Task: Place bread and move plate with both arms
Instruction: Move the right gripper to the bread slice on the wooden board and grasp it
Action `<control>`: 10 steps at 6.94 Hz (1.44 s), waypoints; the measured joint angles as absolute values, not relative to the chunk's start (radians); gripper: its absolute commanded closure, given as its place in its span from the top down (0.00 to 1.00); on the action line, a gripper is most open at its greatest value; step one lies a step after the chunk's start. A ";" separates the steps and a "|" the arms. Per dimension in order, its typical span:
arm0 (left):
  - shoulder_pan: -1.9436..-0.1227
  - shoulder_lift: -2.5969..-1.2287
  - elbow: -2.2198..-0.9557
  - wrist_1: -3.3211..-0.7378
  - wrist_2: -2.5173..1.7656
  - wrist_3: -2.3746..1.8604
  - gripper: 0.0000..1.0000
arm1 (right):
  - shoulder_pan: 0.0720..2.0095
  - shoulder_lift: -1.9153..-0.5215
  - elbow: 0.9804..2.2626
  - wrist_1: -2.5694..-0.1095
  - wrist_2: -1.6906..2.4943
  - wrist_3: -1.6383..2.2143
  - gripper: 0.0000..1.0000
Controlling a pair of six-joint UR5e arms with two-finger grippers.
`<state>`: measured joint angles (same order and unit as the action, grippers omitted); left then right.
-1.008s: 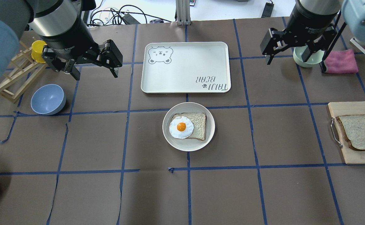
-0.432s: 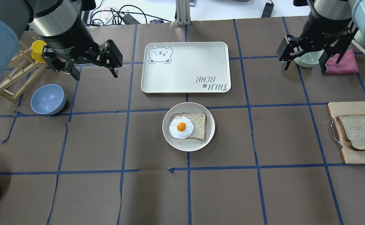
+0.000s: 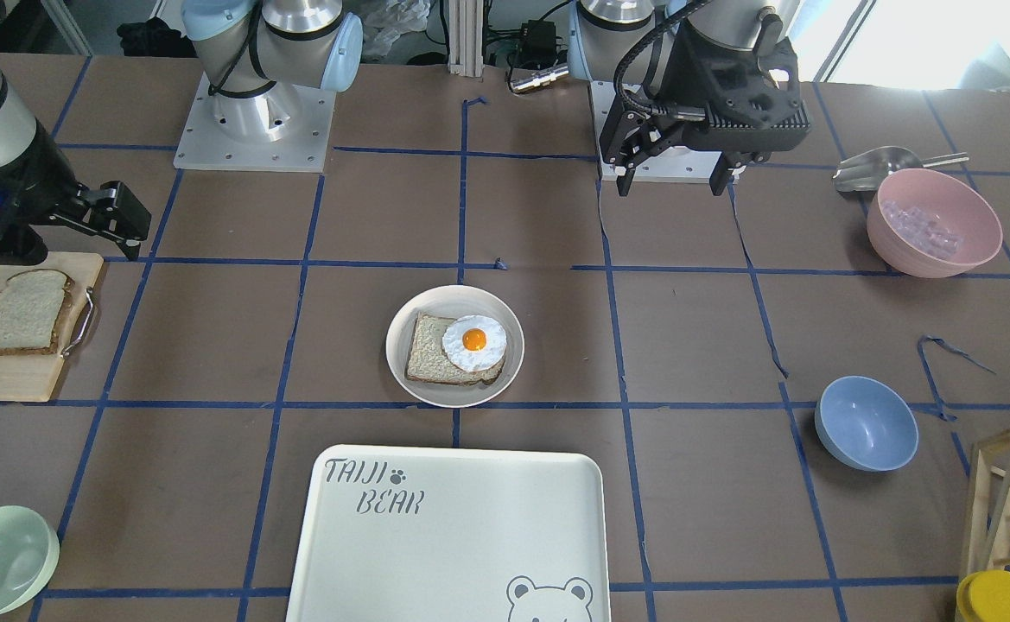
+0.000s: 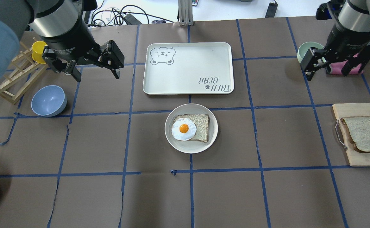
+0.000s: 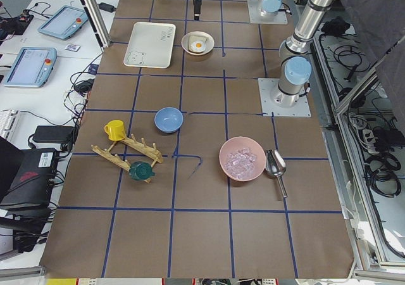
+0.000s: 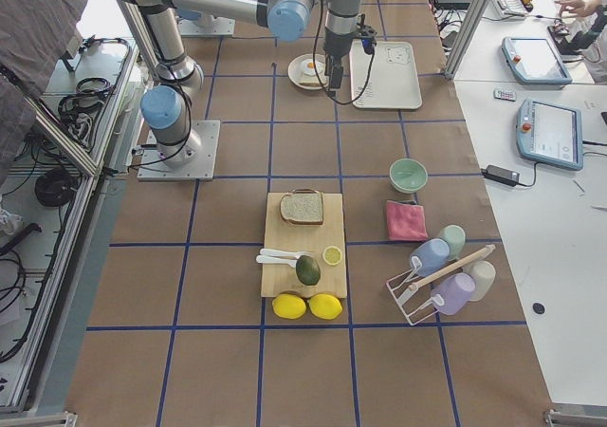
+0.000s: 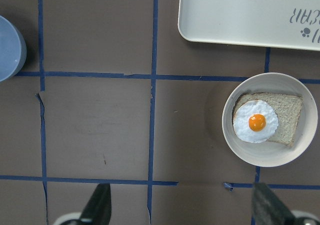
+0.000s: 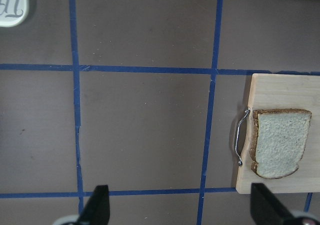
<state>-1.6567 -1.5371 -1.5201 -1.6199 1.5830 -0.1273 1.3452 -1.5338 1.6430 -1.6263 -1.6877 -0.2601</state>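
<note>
The bread lies with its broad side (image 3: 22, 310) up, too wide for the fingers. The right gripper grabs the bread by its thin crust edge (image 3: 60, 316) next.
The bread (image 4: 362, 133) is a dome-topped slice lying on a wooden cutting board at the right edge; it also shows in the front view (image 3: 22, 311) and the right wrist view (image 8: 280, 142). The plate (image 4: 191, 148) sits mid-table and holds a squarer slice topped with a fried egg (image 4: 184, 129); the plate also shows in the left wrist view (image 7: 270, 158). My left gripper (image 4: 97, 75) hovers open and empty at the far left. My right gripper (image 4: 327, 73) hovers open and empty at the right, near the board.
The TAIJI BEAR tray (image 4: 188, 68) lies just beyond the plate. A blue bowl (image 4: 48, 100), wooden rack (image 4: 14, 76) and yellow cup (image 4: 39, 50) stand at the left. A green bowl (image 4: 304, 52) and pink cloth (image 4: 357, 68) lie at the back right. A pink bowl (image 3: 932, 223) is near the robot's left base.
My right gripper has moved right and a little nearer, to over bare table near the cutting board. The left arm, plate and bread have not moved.
</note>
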 measured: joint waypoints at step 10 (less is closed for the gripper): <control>-1.658 -1.537 -1.520 -1.620 1.583 -0.127 1.00 | 1.052 -1.348 2.135 -2.388 -1.832 -0.611 0.63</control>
<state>-1.6576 -1.5370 -1.5196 -1.6199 1.5827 -0.1273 1.0516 -1.3480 2.1346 -2.3880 -1.8322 -0.6108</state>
